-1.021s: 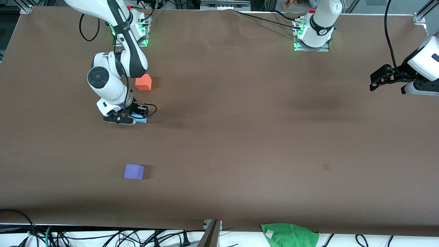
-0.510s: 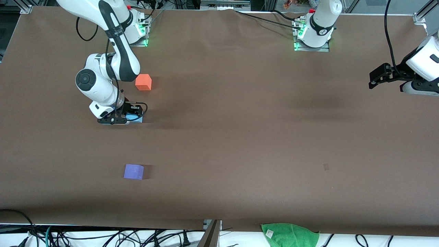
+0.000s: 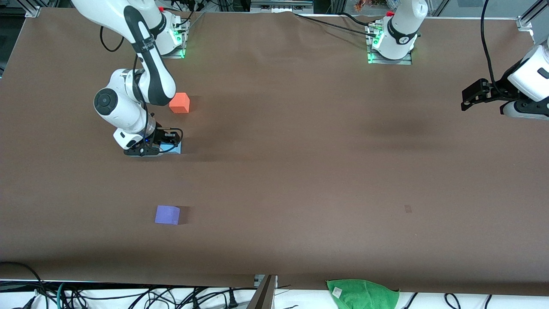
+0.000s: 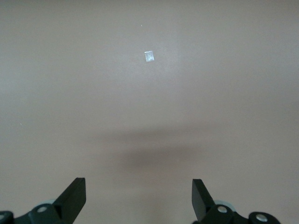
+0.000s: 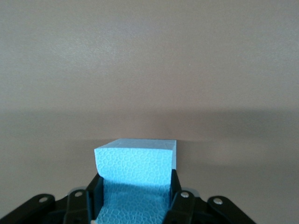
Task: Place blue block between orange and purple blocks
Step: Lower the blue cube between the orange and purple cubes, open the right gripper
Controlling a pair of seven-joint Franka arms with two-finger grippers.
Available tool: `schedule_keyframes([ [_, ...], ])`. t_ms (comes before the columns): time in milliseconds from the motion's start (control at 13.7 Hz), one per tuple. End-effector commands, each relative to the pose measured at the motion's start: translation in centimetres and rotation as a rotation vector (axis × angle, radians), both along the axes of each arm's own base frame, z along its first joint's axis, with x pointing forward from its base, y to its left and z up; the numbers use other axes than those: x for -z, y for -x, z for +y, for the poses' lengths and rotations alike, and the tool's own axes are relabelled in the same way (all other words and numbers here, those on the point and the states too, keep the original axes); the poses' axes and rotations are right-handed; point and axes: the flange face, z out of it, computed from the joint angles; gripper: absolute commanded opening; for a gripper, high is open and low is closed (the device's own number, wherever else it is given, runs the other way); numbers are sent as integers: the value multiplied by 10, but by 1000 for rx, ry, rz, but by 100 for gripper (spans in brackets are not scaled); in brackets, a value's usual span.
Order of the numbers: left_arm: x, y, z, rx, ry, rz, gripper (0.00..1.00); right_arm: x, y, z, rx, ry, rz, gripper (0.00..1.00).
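My right gripper should open now, because the light sky-blue block's base (image 3: 175, 152) is on the tabletop and the block would stand.
The light sky-blue block (image 3: 172, 148) sits low at the table between the fingers of my right gripper (image 3: 159, 144), which is shut on it; in the right wrist view the blue block (image 5: 135, 165) fills the space between the black fingers. The orange block (image 3: 179, 103) lies on the table farther from the front camera than the blue block. The purple block (image 3: 167, 214) lies nearer to the front camera. My left gripper (image 3: 472, 99) is open and empty, held in the air at the left arm's end of the table; the left gripper (image 4: 138, 198) shows only bare table.
A green cloth (image 3: 362, 293) lies off the table's front edge. Cables run along the front edge and near the arm bases. A small pale mark (image 3: 408, 208) is on the brown table cover (image 3: 300, 171).
My right gripper with the blue block has shifted a little toward the right arm's end of the table, then nearly stopped. The left arm has barely moved.
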Motion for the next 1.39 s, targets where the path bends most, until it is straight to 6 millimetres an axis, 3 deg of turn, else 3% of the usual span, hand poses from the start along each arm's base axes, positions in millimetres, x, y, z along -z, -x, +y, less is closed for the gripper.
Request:
schedule_keyframes([
  [0, -6, -2, 1, -4, 0, 6, 100, 5, 3, -2, -3, -14, -19, 31],
  [73, -6, -2, 1, -4, 0, 6, 100, 6, 3, 0, -6, -14, -22, 40],
  [146, -6, -2, 1, -4, 0, 6, 100, 4, 1, 2, -8, -15, -24, 89],
  [219, -6, -2, 1, -4, 0, 6, 100, 0, -3, 5, -15, -19, -30, 100],
  [365, -6, -2, 1, -4, 0, 6, 100, -16, -13, 10, -27, -40, -38, 100],
  [583, -6, -2, 1, -4, 0, 6, 100, -56, -44, 16, -61, -79, 16, 100],
  [948, -6, -2, 1, -4, 0, 6, 100, -155, -91, 9, -223, 39, 66, 100],
  [1312, -6, -2, 1, -4, 0, 6, 100, -256, -108, 6, -289, 143, 103, 100],
])
